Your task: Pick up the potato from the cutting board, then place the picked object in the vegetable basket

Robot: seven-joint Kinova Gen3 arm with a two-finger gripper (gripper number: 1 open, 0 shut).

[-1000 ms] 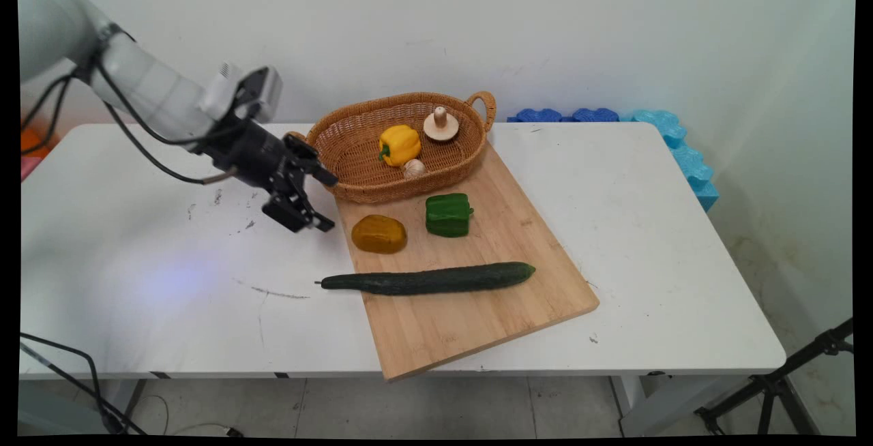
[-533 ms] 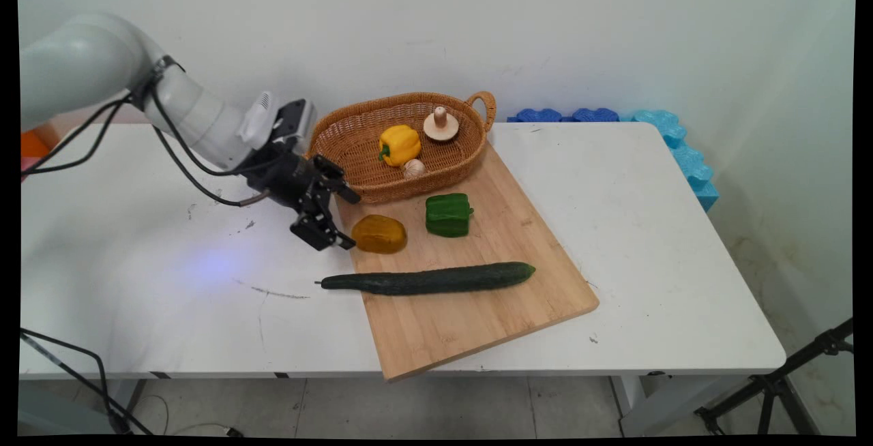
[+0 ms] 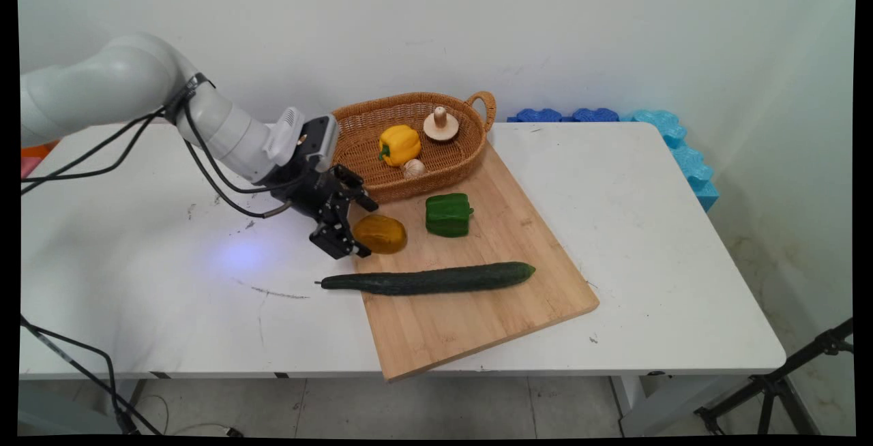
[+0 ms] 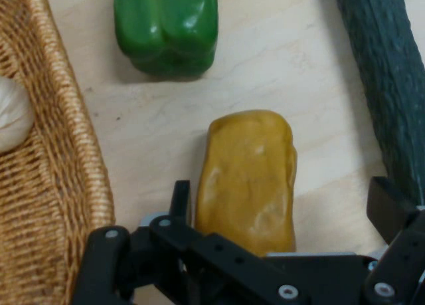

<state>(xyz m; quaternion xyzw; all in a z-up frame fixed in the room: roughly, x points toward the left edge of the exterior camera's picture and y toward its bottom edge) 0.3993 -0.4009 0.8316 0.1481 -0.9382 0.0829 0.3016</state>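
Observation:
My gripper grips the yellow-brown lump by its long sides next, to put it in the wicker basket with the other vegetables.
My gripper (image 3: 365, 228) is open and low over the left end of a wooden cutting board (image 3: 477, 309). An ochre-yellow lumpy vegetable (image 3: 383, 233) lies on the board, its near end between my two fingers. In the hand view that vegetable (image 4: 249, 179) sits between the left fingertip (image 4: 180, 197) and the right fingertip (image 4: 390, 208); I cannot tell whether either touches it. A green pepper (image 4: 166, 26) lies beyond it, and a long dark cucumber (image 4: 385, 86) runs along the right side.
A wicker basket (image 3: 423, 183) at the board's far end holds a yellow pepper (image 3: 399, 144), a garlic bulb (image 3: 413, 168) and a pale mushroom (image 3: 440, 125); its wall (image 4: 60, 185) is close to my left finger. Blue foam pieces (image 3: 682, 146) lie at the table's back right.
The arm has swung right and down from the bare table toward the board. The open gripper now straddles the ochre vegetable's left end. Nothing on the board has moved.

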